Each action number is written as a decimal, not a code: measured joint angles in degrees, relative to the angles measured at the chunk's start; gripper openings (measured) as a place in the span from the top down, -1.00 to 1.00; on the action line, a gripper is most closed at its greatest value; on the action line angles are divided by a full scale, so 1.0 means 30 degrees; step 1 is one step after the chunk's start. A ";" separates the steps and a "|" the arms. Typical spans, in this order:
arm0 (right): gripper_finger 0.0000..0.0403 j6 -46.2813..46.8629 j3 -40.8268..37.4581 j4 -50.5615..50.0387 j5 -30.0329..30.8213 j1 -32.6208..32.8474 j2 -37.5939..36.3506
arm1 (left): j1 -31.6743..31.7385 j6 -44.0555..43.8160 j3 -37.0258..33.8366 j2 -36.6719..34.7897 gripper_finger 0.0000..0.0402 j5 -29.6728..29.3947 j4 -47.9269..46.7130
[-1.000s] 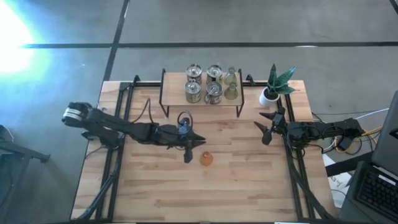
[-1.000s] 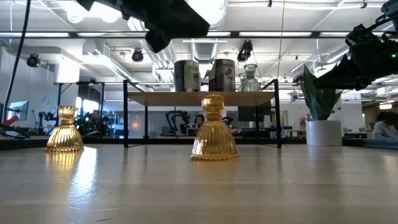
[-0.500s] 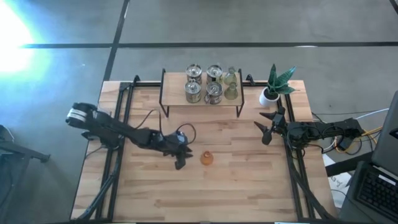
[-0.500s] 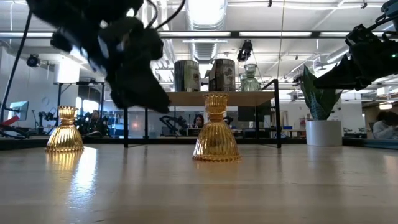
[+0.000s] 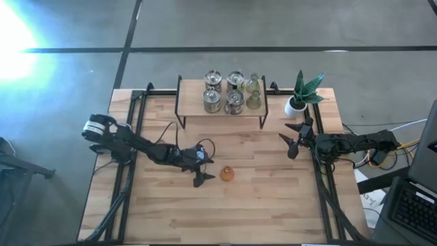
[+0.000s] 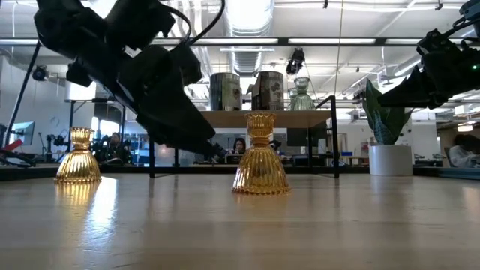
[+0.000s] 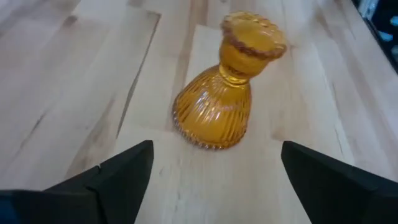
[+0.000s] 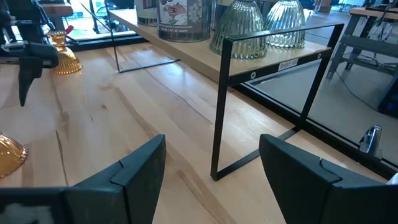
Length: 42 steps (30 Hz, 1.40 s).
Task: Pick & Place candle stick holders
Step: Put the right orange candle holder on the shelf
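The orange candle stick holder point(image 7: 217, 106) should go on the shelf with the other holders, so my left gripper should grab it by its narrow neck point(image 7: 234, 75) next.
An orange ribbed candle stick holder point(image 5: 227, 174) point(image 7: 217, 106) point(image 6: 260, 156) stands upright on its wide base on the wooden table. My left gripper point(image 5: 203, 175) point(image 7: 216, 152) is open just to the holder's left, low over the table. Its fingers reach toward the holder's two sides and touch nothing. A second orange holder point(image 6: 77, 156) stands farther left in the low view. Several silvery tins and pale green holders point(image 5: 232, 92) stand on the shelf point(image 5: 222, 109) at the far side. My right gripper point(image 5: 292, 141) point(image 8: 211, 149) waits open at the right.
The shelf stands on thin black metal legs point(image 8: 219, 106) along the table's far side. A green plant in a white pot point(image 5: 300, 96) stands to its right. Bare wood point(image 5: 259, 205) lies near the front edge.
My left gripper has come down from well above the table to just over it and drawn back a little toward the left edge. Its fingers have opened wide. The orange holder has stayed where it was.
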 joint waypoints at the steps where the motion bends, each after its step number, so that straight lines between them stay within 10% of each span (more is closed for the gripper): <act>1: -0.25 0.0003 -0.0001 -0.0004 0.0000 0.0004 0.0007 | 0.0000 0.0441 0.0060 0.0191 -0.79 0.0090 0.0197; 21: -0.25 -0.0001 -0.0003 0.0001 0.0000 0.0004 -0.0007 | 0.0051 0.2859 0.4834 0.4948 -0.71 0.1322 0.0948; 37: -0.25 0.0000 -0.0003 0.0003 0.0000 0.0000 0.0000 | 0.0346 0.2958 0.5327 0.5228 0.33 0.0755 0.1548; 42: -0.25 0.0004 -0.0002 0.0003 0.0000 -0.0003 0.0000 | 0.0350 0.2795 0.5326 0.5016 0.37 0.0686 0.1356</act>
